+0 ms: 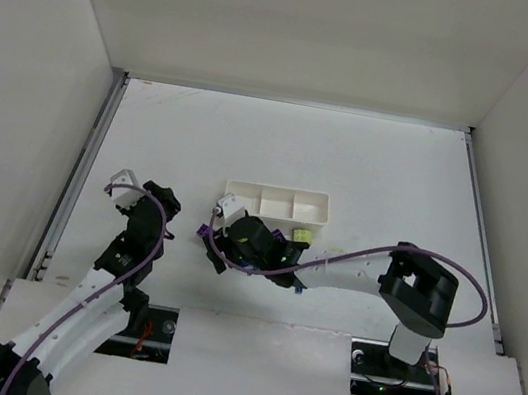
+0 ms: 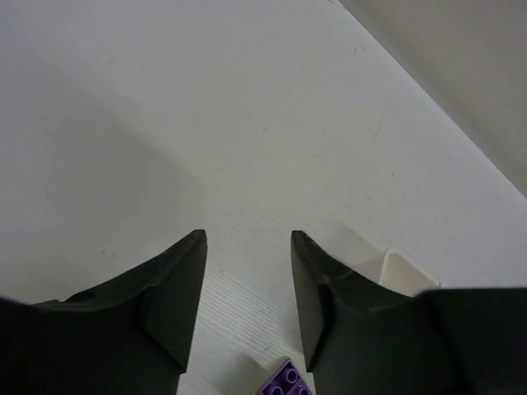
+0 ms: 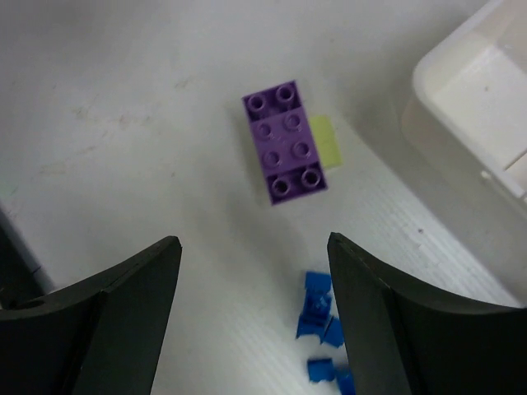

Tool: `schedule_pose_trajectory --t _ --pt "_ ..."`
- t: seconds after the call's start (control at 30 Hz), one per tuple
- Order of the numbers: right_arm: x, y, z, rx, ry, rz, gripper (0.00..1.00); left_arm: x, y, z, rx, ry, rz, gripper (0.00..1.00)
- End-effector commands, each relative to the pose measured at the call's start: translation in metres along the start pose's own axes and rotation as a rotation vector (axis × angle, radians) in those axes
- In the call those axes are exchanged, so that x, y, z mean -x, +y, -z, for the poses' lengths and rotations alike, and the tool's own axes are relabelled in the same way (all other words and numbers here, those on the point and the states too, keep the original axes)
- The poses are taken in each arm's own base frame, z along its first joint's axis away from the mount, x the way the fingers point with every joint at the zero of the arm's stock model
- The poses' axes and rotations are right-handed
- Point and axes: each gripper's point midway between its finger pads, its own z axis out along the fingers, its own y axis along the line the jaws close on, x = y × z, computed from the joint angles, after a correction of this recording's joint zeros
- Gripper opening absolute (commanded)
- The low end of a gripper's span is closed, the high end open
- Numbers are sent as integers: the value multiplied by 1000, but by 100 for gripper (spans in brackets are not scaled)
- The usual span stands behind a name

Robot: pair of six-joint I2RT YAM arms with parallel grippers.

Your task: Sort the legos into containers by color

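Observation:
The purple lego is entirely beyond the fingertips, so the right gripper would miss it by closing now. The right gripper should first move about 4 cm outward and about 3 cm down toward the purple lego and then close.
The white three-compartment tray (image 1: 276, 203) lies mid-table and its compartments look empty. My right gripper (image 1: 221, 244) is open just in front of its left end. In the right wrist view the open gripper (image 3: 255, 247) hangs over the table with several small blue legos (image 3: 317, 309) by its right finger. A purple lego (image 3: 284, 141) lies ahead of it, on a yellow-green piece (image 3: 327, 141). The tray corner (image 3: 478, 90) is at upper right. My left gripper (image 1: 164, 203) is open and empty, left of the tray. Its wrist view shows the open gripper (image 2: 247, 239), a purple lego (image 2: 288, 380) at the bottom edge and the tray corner (image 2: 395, 271).
A yellow-green lego (image 1: 303, 236) lies in front of the tray, beside my right arm. White walls close the table on the left, back and right. My right arm (image 1: 353, 268) stretches across the table's front.

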Motion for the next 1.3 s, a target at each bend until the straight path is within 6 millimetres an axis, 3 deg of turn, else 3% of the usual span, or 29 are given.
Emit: schedule_pose_trajectory --t 0.0,0.13,0.53,0.93,1.13,1.27 --pt "35 -8 -18 3 -87 0 78 4 -2 0 -50 -48 42 46" --pt "35 -18 -33 -11 -74 8 78 4 -7 1 -121 -64 97 55" --pt "36 -8 -54 45 -45 40 71 -15 6 -15 -63 22 114 55" --pt "25 -14 -64 17 -14 47 53 -19 9 -18 -45 30 120 56" --pt "21 -17 -67 1 -6 45 33 -19 8 -19 -42 31 129 56" --pt "41 -13 -52 9 -56 11 26 -17 8 -19 -43 27 135 58"
